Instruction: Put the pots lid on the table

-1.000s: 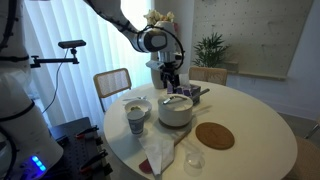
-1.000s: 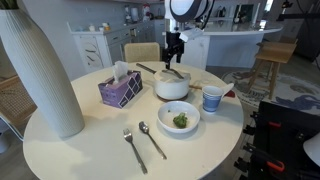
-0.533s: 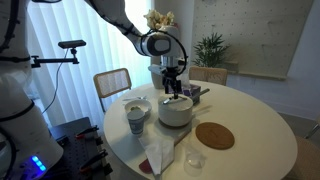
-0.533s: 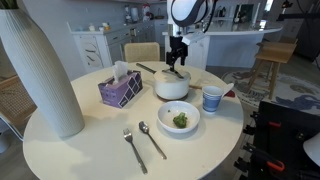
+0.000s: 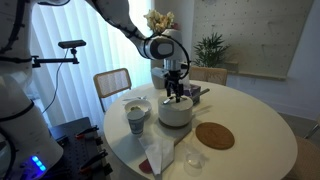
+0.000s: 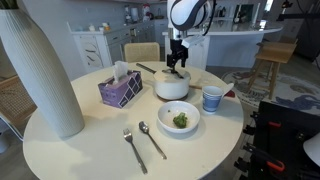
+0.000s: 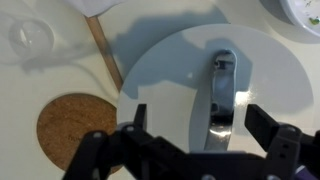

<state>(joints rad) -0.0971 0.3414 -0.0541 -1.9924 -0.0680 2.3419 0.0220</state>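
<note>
I should next grab the lid by its shiny metal handle (image 7: 221, 95) from above, with my fingers across the handle's two sides. Then I can set the lid flat on the round cork mat on the table.
The cream-white pot (image 5: 176, 112) (image 6: 172, 87) stands near the middle of the white round table (image 5: 250, 115) (image 6: 80, 150). Its pale round lid (image 7: 190, 70) lies on it, with a shiny metal handle (image 7: 221, 95) on top. My gripper (image 5: 177, 91) (image 6: 177, 66) (image 7: 197, 118) hangs just above the lid, pointing down. In the wrist view its two fingers are open, one on each side of the handle, not touching it.
A brown round mat (image 5: 214, 135) (image 7: 75, 130), a clear small dish (image 5: 194, 158) (image 7: 30, 38), a blue-white cup (image 5: 136, 120) (image 6: 211, 98), a bowl of food (image 6: 179, 118), spoon and fork (image 6: 140, 145), a tissue box (image 6: 120, 88) and a tall white vase (image 6: 40, 70) stand around the pot.
My gripper has moved slightly sideways and down, closer over the pot's lid. Nothing on the table has moved.
</note>
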